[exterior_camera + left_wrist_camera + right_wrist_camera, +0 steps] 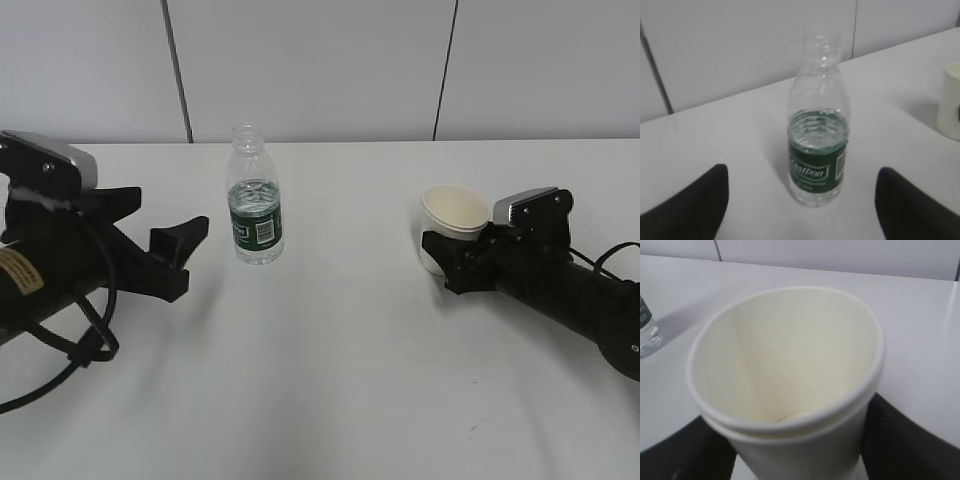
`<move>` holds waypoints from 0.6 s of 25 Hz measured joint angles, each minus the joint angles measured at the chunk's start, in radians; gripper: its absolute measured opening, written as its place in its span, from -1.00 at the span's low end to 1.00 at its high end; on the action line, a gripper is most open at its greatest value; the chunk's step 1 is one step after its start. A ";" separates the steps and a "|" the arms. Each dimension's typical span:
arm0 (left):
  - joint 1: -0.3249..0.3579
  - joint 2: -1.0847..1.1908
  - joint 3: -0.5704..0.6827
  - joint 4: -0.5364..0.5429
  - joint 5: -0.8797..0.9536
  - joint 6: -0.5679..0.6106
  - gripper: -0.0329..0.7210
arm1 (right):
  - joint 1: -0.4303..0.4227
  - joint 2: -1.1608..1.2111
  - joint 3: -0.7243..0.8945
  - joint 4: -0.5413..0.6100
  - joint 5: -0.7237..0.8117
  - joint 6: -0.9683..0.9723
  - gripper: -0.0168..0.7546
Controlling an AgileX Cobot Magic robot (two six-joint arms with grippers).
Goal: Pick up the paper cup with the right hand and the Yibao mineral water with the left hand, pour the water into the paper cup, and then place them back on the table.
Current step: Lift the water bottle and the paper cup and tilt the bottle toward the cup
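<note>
My left gripper is to pour, so it needs to grab the Yibao mineral water by its green-labelled body and leave the Yibao mineral water's opening free.
The Yibao mineral water stands upright and uncapped on the table, with water up to its green label. My left gripper is open just left of it, not touching. In the left wrist view the bottle stands ahead of and between the spread fingers of the gripper. The paper cup is upright and empty at the right. My right gripper is shut on its lower wall. In the right wrist view the cup fills the frame, its rim squeezed slightly oval, with black fingers against both sides.
A grey panelled wall runs along the table's far edge. The cup also shows at the right edge of the left wrist view, and the bottle at the left edge of the right wrist view. A black cable loops by the left arm.
</note>
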 joint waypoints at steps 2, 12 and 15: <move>0.000 0.049 -0.001 0.034 -0.093 -0.006 0.58 | 0.000 0.000 -0.003 -0.018 0.000 0.000 0.40; 0.000 0.278 -0.131 0.087 -0.209 -0.050 0.67 | 0.000 0.000 -0.012 -0.121 0.000 0.001 0.40; 0.000 0.320 -0.188 0.090 -0.215 -0.052 0.67 | 0.000 0.000 -0.012 -0.129 0.000 0.001 0.40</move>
